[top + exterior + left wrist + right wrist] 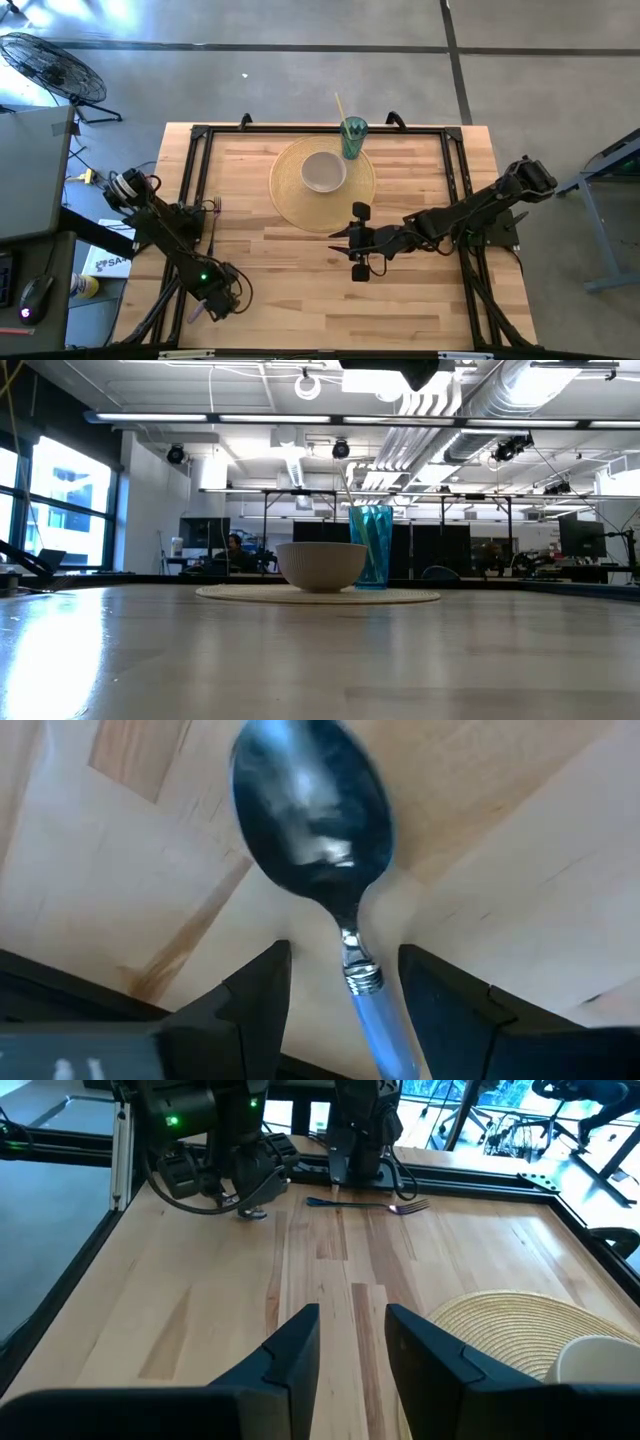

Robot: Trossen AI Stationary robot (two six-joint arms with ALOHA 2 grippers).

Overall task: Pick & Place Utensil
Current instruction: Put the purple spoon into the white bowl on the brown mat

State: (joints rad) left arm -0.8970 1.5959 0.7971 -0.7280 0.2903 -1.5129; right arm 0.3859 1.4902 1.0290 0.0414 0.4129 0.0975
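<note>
I should next take hold of the spoon by its ribbed metal collar (362, 974) with my left gripper, to put it into the white bowl.
A spoon (312, 815) with a steel bowl and a pale blue handle (385, 1030) lies on the wood near the table's near left corner; its handle (194, 313) sticks out beside my left gripper (228, 300). In the left wrist view my left gripper (345, 955) is open, one finger on each side of the spoon's neck, not touching it. A fork (214, 212) lies flat by the left edge. My right gripper (338, 240) hangs open over the table's middle, just short of the placemat.
A round woven placemat (290, 205) at the far middle carries a white bowl (323, 171). A teal cup (353, 138) with a stick in it stands at the placemat's far edge. A black frame runs along the table's left, far and right edges. Bare wood lies between the arms.
</note>
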